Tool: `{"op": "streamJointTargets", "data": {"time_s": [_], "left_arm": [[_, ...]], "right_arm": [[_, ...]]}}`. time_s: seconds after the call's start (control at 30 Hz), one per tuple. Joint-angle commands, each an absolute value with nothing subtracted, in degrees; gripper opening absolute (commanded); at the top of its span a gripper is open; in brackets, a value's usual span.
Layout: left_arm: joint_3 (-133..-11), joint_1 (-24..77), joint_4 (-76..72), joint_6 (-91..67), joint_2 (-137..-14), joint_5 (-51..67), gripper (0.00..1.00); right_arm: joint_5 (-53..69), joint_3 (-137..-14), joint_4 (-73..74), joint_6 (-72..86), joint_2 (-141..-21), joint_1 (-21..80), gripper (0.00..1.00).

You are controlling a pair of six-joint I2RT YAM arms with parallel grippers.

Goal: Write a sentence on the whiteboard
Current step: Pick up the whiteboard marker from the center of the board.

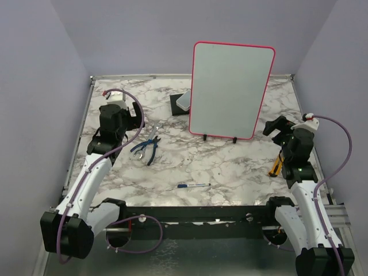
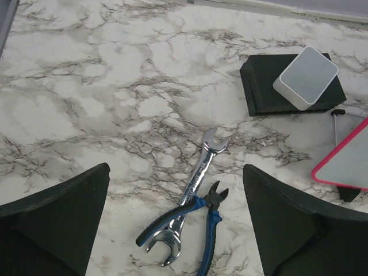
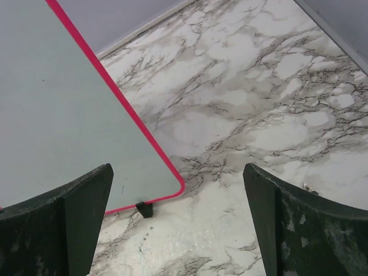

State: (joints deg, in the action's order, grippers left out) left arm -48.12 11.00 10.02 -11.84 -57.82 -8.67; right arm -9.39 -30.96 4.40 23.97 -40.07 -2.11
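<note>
My left gripper grabs the marker pen by its body (image 1: 191,186) beside the blue cap next, so the pen's far end stays free to hand over for writing.
The whiteboard (image 1: 230,92) stands upright at the back middle of the marble table, with a red-pink frame and small black feet. Its pale surface is blank, and no blue sentence shows on it. A blue marker pen (image 1: 194,186) lies on the table near the front middle, apart from both grippers. My left gripper (image 1: 133,115) is open and empty above the table's left side; its wrist view (image 2: 175,172) shows a corner of the board (image 2: 348,164). My right gripper (image 1: 273,127) is open and empty, right of the board's lower right corner (image 3: 63,115); its wrist view (image 3: 178,172) shows bare marble between the fingers.
Blue-handled pliers (image 1: 148,150) lie across a steel wrench (image 2: 198,178) left of the board. A white-topped eraser (image 1: 183,101) rests on a black block (image 2: 261,86) behind the board's left edge. An orange-handled tool (image 1: 276,167) lies by the right arm. Purple walls close in the table.
</note>
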Motion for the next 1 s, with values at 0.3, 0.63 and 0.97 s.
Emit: {"op": "streamJointTargets", "data": {"time_s": [0.3,0.63,0.97], "left_arm": [[-48.5,27.3,11.5,-7.5,-64.2,-5.3,0.99],[-46.4,55.1,16.2,4.9,-77.6,3.1,0.99],[-47.2,63.8,18.0,5.7,-88.9,0.4,0.9]], "right_arm": [[-0.9,-32.8,5.6,24.2,-40.3,-2.3,1.0],[5.1,-31.6,7.6,26.0,-40.0,-2.3,1.0],[7.6,-31.3,6.9,26.4,-40.8,-2.3,1.0]]}}
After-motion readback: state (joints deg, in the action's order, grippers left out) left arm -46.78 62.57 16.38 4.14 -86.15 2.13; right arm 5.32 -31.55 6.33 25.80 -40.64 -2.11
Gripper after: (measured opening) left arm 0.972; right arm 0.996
